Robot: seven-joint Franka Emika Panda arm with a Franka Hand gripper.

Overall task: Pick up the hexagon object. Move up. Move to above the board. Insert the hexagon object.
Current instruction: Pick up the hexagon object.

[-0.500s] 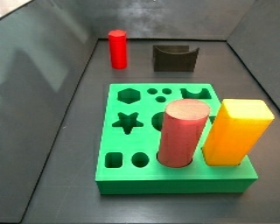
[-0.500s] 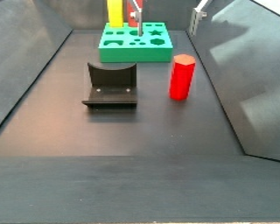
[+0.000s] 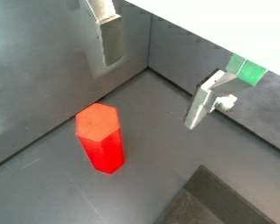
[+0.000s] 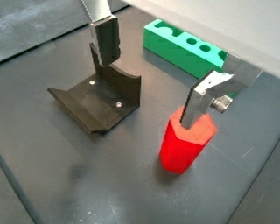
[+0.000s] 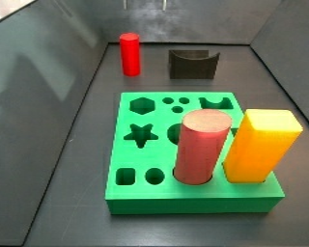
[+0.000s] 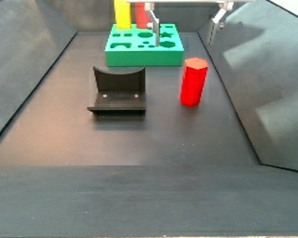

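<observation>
The red prism has to fit into the board's hexagon hole, so the robot's gripper should next grab it by its upper end (image 5: 130, 41) (image 3: 98, 123).
The hexagon object (image 6: 193, 82) is a slim bright red prism standing upright on the dark floor; it also shows in the other side view (image 5: 128, 53) and in both wrist views (image 3: 101, 137) (image 4: 184, 150). The board (image 5: 151, 159) is a thick green slab with cut-out holes, apart from the hexagon object, and shows in both side views and one wrist view (image 6: 145, 46). My gripper (image 6: 186, 13) is open and empty, high above the floor, with the hexagon object below, close to one finger (image 4: 208, 96). Between the jaws is only floor (image 3: 157, 70).
The dark fixture (image 6: 118, 90) stands on the floor beside the hexagon object, under my other finger (image 4: 104, 39). A thick pinkish-red cylinder (image 5: 204, 145) and a yellow-orange block (image 5: 262, 145) stand in the board. Grey walls enclose the floor.
My gripper has shifted a little sideways above the hexagon object. Its fingertips now just show at the top edge of a side view. The pieces have not moved.
</observation>
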